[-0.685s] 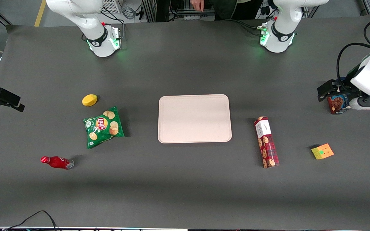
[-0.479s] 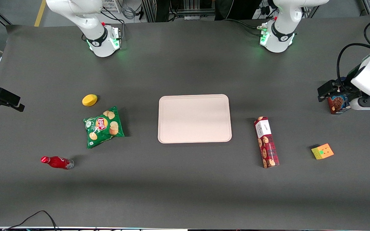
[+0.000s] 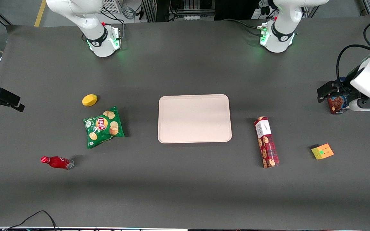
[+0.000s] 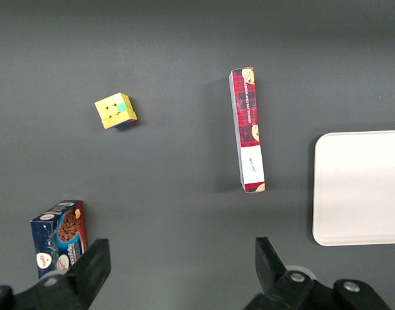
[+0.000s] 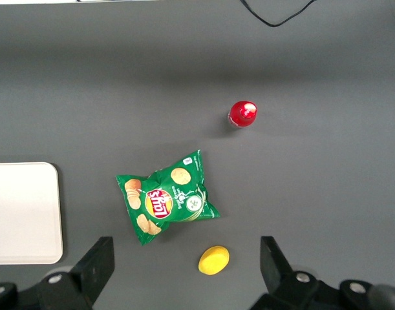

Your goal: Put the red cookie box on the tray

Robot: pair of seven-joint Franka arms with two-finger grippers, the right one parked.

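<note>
I need to grab the red cookie box (image 3: 263, 128) next around its middle with my gripper, so that I can place the box on the tray (image 3: 194, 118).
The red cookie box (image 3: 266, 142) (image 4: 247, 129) lies flat on the dark table, a box-width from the tray's short side toward the working arm's end, its white label end farther from the front camera. The pale beige tray (image 3: 194, 118) (image 4: 362, 187) sits mid-table with nothing on it. My gripper (image 3: 329, 91) (image 4: 182, 261) hovers open and empty at the working arm's end of the table, well apart from the red box and above a blue cookie box.
A dark-blue cookie box (image 3: 337, 104) (image 4: 59, 236) stands beside one gripper finger. A yellow-orange cube (image 3: 322, 151) (image 4: 116, 110) lies nearer the front camera. A chips bag (image 3: 103, 126), a yellow lemon (image 3: 89, 99) and a red bottle (image 3: 56, 162) lie toward the parked arm's end.
My working arm has moved slightly toward the front camera. The box, the tray and the other objects have not moved.
</note>
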